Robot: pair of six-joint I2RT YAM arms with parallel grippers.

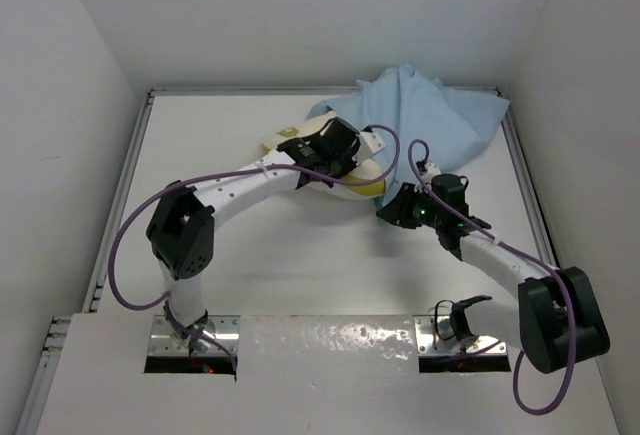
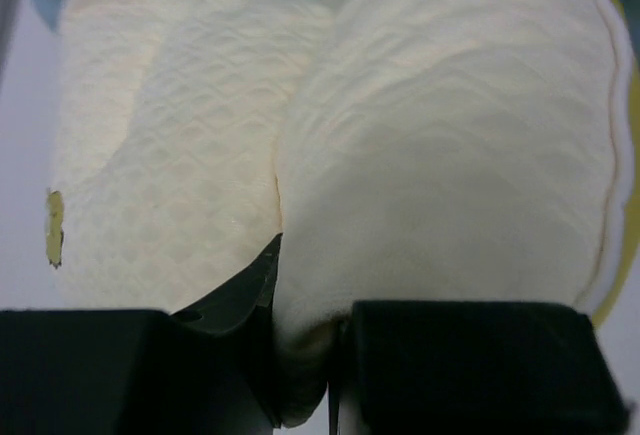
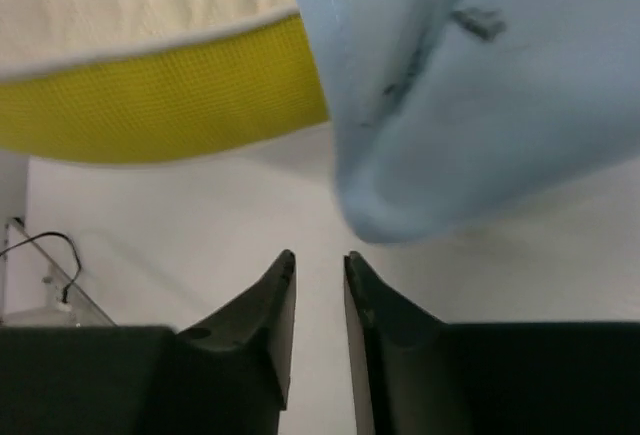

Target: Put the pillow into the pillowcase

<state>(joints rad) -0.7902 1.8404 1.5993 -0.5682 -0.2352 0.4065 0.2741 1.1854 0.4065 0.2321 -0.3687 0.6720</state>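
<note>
My left gripper should keep holding the fold, and lower about 4 cm and move about 4 cm back toward my base before it lets go. The yellow band is mostly outside the hem, and if my left gripper opened now, it would let the cushion go too high.
The cream pillow point(image 1: 277, 141) lies at the back of the table, its right part under the light blue pillowcase point(image 1: 425, 115). My left gripper point(image 1: 335, 147) sits on top of the pillow. In the left wrist view it point(image 2: 305, 355) is shut on a pinched fold of the quilted pillow point(image 2: 450, 155), whose yellow print point(image 2: 54, 227) shows at the left. My right gripper point(image 1: 395, 210) hovers just in front of the pillow's yellow corner. Its jaws point(image 3: 318, 265) stand a narrow gap apart with nothing between them, just below the pillowcase's hem point(image 3: 480, 105) and the pillow's yellow band point(image 3: 150, 105).
The white table point(image 1: 300, 265) is boxed in by white walls with a metal rail point(image 1: 125, 175) along its sides and back. Purple cables point(image 1: 130, 225) loop off both arms. A thin black wire point(image 3: 45, 255) lies at the table's edge.
</note>
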